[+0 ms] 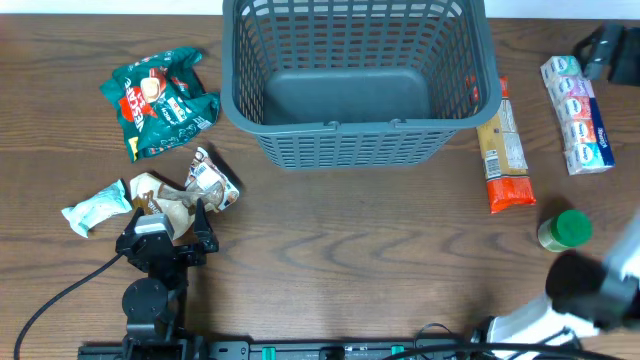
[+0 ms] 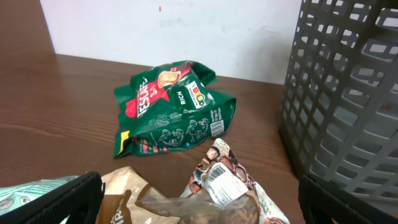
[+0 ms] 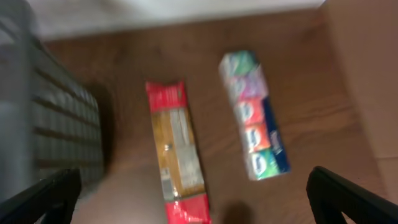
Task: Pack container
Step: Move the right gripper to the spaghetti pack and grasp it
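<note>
Next, my right gripper grabs the pasta packet across its narrow middle point(image 1: 503, 146) to lay it lengthwise in the container point(image 1: 350, 130), leaving both red ends free.
The container point(image 1: 350, 130) is a large dark grey lattice basket at the back centre, with nothing in it. It also shows in the left wrist view point(image 2: 348, 93) and the right wrist view point(image 3: 50, 118). My left gripper point(image 1: 165, 228) is open over a crumpled brown and patterned snack bag point(image 1: 190, 190). In the left wrist view that bag point(image 2: 211, 186) lies between the spread fingers of the left gripper point(image 2: 199, 214). My right gripper point(image 1: 582, 282) is open and blurred at the back right, holding nothing. In its wrist view the right gripper point(image 3: 193, 205) is above a pasta packet point(image 3: 177, 155).
A green Nescafe bag point(image 1: 160, 100) and a pale green packet point(image 1: 95, 210) lie at the left. The pasta packet point(image 1: 503, 150), a tissue multipack point(image 1: 578, 112) and a green-lidded jar point(image 1: 565, 230) lie at the right. My open right gripper hovers at the back right.
</note>
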